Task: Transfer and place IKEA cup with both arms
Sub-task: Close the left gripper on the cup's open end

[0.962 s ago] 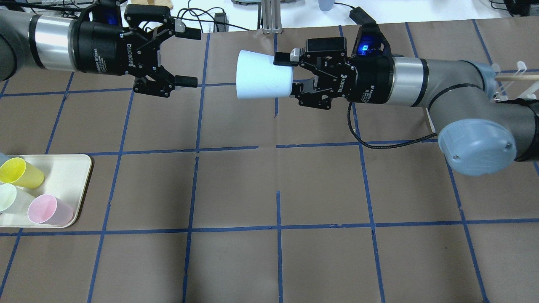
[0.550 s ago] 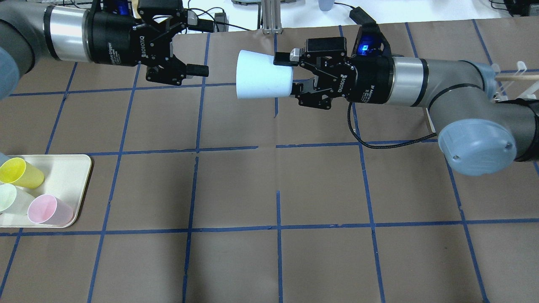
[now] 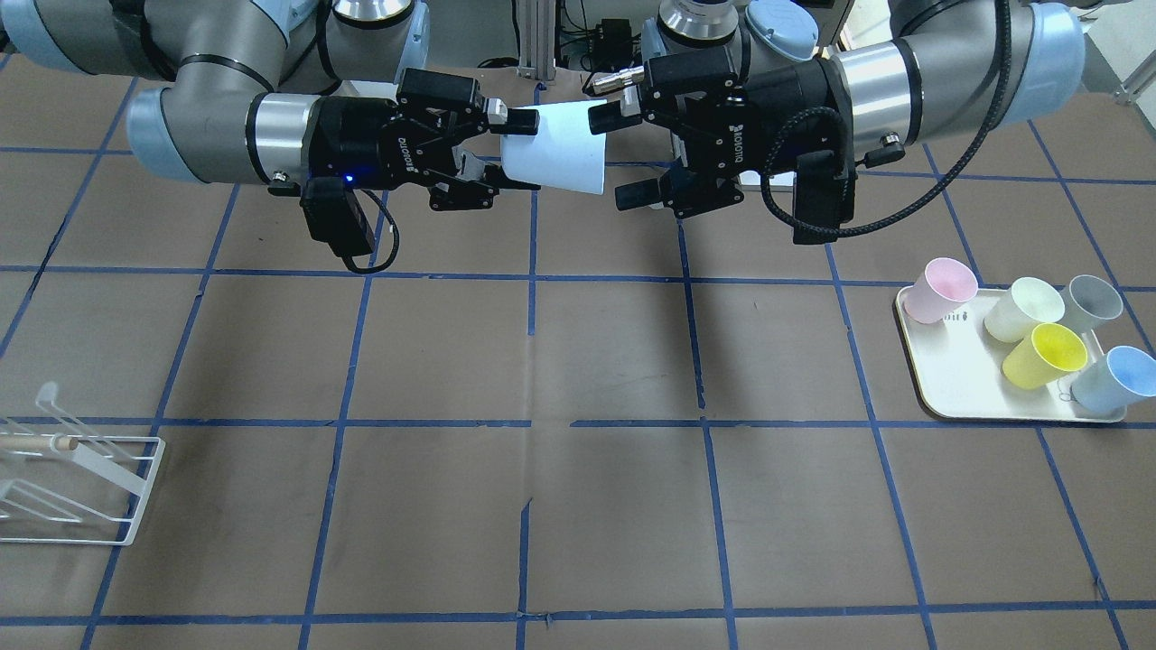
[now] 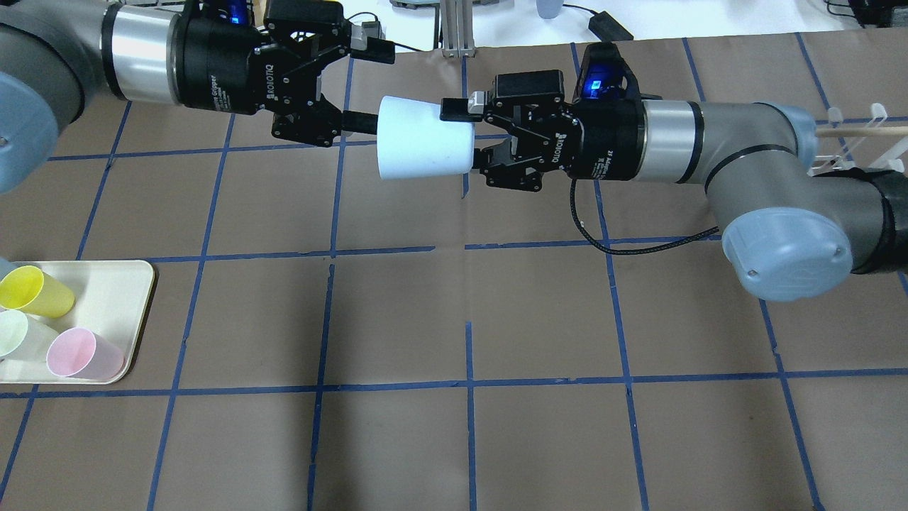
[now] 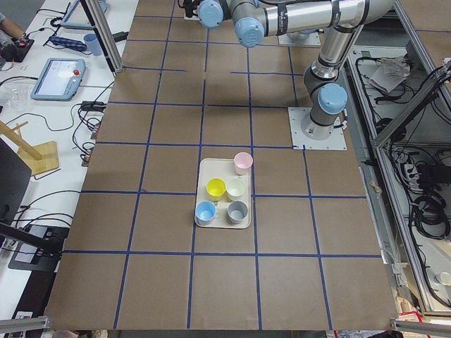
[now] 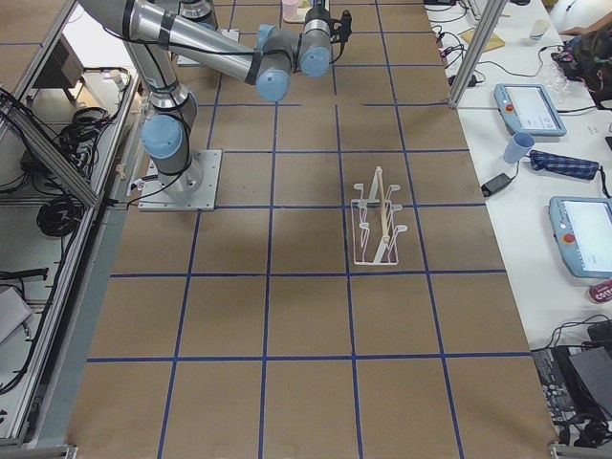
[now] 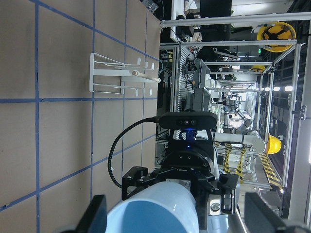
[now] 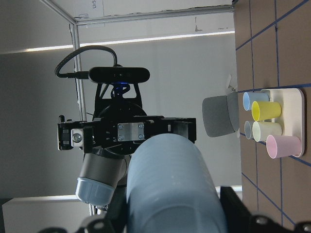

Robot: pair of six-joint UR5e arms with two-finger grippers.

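Next, my left gripper grabs the light blue IKEA cup by the side at its rim (image 3: 595, 152) (image 7: 185, 213). My right gripper's fingers already crowd the cup's narrow base.
My right gripper (image 4: 461, 138) is shut on the narrow base of the light blue IKEA cup (image 4: 422, 138) and holds it on its side above the table's far middle, rim toward the left arm. My left gripper (image 4: 383, 86) is open, its fingertips just at the cup's rim, one on each side, not pressing it. In the front-facing view the cup (image 3: 555, 149) hangs between the right gripper (image 3: 517, 153) and the left gripper (image 3: 619, 155). The left wrist view looks into the cup's mouth (image 7: 155, 208). The right wrist view shows the cup's wall (image 8: 170, 184).
A cream tray (image 4: 135, 284) at the table's left holds a yellow cup (image 3: 1048, 354), a pink cup (image 3: 939, 289), another light blue cup (image 3: 1115, 379) and others. A white wire rack (image 3: 81, 487) with a wooden rod stands at the right end.
My left gripper has moved right and reached the cup's rim, still open. My right gripper has carried the cup a little to the left.
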